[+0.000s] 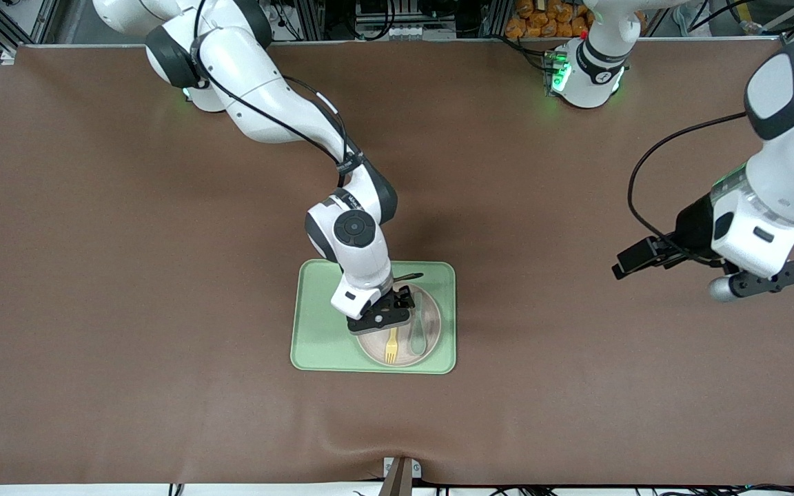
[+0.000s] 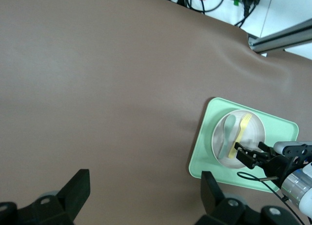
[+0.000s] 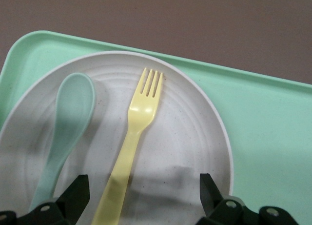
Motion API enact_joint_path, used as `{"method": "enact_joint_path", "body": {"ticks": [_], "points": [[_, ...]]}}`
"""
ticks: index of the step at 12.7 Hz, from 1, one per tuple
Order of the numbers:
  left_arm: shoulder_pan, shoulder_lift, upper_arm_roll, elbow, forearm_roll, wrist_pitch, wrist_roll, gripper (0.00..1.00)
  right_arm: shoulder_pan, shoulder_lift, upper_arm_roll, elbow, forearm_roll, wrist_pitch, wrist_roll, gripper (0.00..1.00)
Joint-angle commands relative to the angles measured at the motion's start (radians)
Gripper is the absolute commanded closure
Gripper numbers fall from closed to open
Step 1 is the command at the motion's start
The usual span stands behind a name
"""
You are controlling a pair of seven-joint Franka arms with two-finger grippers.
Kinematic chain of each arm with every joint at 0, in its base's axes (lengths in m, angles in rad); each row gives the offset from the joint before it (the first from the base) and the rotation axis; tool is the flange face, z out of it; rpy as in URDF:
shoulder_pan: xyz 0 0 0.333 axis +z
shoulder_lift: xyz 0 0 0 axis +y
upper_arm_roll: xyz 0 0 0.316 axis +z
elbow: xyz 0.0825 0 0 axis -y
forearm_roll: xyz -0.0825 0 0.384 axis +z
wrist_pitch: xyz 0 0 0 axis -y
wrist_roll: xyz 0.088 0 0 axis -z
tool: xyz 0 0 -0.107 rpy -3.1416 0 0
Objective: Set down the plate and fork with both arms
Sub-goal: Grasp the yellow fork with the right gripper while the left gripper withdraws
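My right gripper needs to place the fork beside the plate, so it should grab the pale-yellow fork by its handle (image 3: 115, 186) next.
The speckled off-white plate (image 1: 371, 346) lies on a light-green tray (image 1: 321, 317). On the plate rest the pale-yellow fork (image 1: 391, 346) and a grey-green spoon (image 1: 418, 332), side by side. My right gripper (image 1: 402, 302) hangs low over the plate, open. In the right wrist view the fork (image 3: 141, 112) has its handle running between the open fingers of the right gripper (image 3: 141, 195), untouched, on the plate (image 3: 185, 137). My left gripper (image 1: 630, 262) waits, open and holding nothing, over bare table toward the left arm's end. In its wrist view the left gripper (image 2: 146, 191) looks toward the plate (image 2: 256, 132).
The spoon (image 3: 68, 122) lies beside the fork on the plate. The tray (image 3: 263, 127) rims the plate on all sides. A brown mat (image 1: 128, 275) covers the whole table. A small bracket (image 1: 400, 472) sits at the table edge nearest the front camera.
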Motion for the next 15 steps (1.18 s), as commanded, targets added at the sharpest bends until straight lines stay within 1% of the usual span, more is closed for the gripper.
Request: {"method": "enact_joint_path", "body": {"ticks": [1, 4, 5, 7, 9, 10, 12, 13, 14, 15], "points": [[0.055, -0.037, -0.002, -0.027, 0.003, -0.053, 0.025, 0.0, 0.016, 0.037, -0.011, 0.048, -0.029, 0.007, 0.028, 0.0], [0.071, -0.102, -0.003, -0.029, 0.072, -0.155, 0.074, 0.0, 0.024, 0.04, -0.011, 0.048, -0.029, 0.007, 0.029, 0.0], [0.072, -0.128, -0.002, -0.029, 0.106, -0.16, 0.117, 0.0, 0.027, 0.04, -0.011, 0.048, -0.029, 0.007, 0.029, 0.0], [0.074, -0.166, -0.006, -0.032, 0.115, -0.164, 0.186, 0.0, 0.037, 0.046, -0.012, 0.046, -0.03, 0.007, 0.029, 0.0], [0.132, -0.166, -0.025, -0.034, 0.103, -0.192, 0.219, 0.0, 0.039, 0.052, -0.012, 0.046, -0.032, 0.007, 0.028, 0.0], [0.132, -0.163, -0.026, -0.038, 0.103, -0.189, 0.234, 0.0, 0.041, 0.057, -0.012, 0.046, -0.032, 0.009, 0.028, 0.0], [0.123, -0.177, -0.011, -0.038, 0.103, -0.192, 0.252, 0.0, 0.047, 0.061, -0.014, 0.046, -0.035, 0.007, 0.026, 0.0], [0.123, -0.192, 0.0, -0.04, 0.103, -0.195, 0.28, 0.0, 0.048, 0.063, -0.014, 0.046, -0.054, 0.007, 0.026, 0.0], [0.121, -0.198, 0.016, -0.041, 0.103, -0.198, 0.312, 0.0, 0.047, 0.063, -0.012, 0.046, -0.083, 0.007, 0.022, 0.12], [0.123, -0.209, 0.021, -0.052, 0.102, -0.2, 0.331, 0.0, 0.047, 0.063, -0.011, 0.046, -0.105, 0.007, 0.019, 0.53]]}}
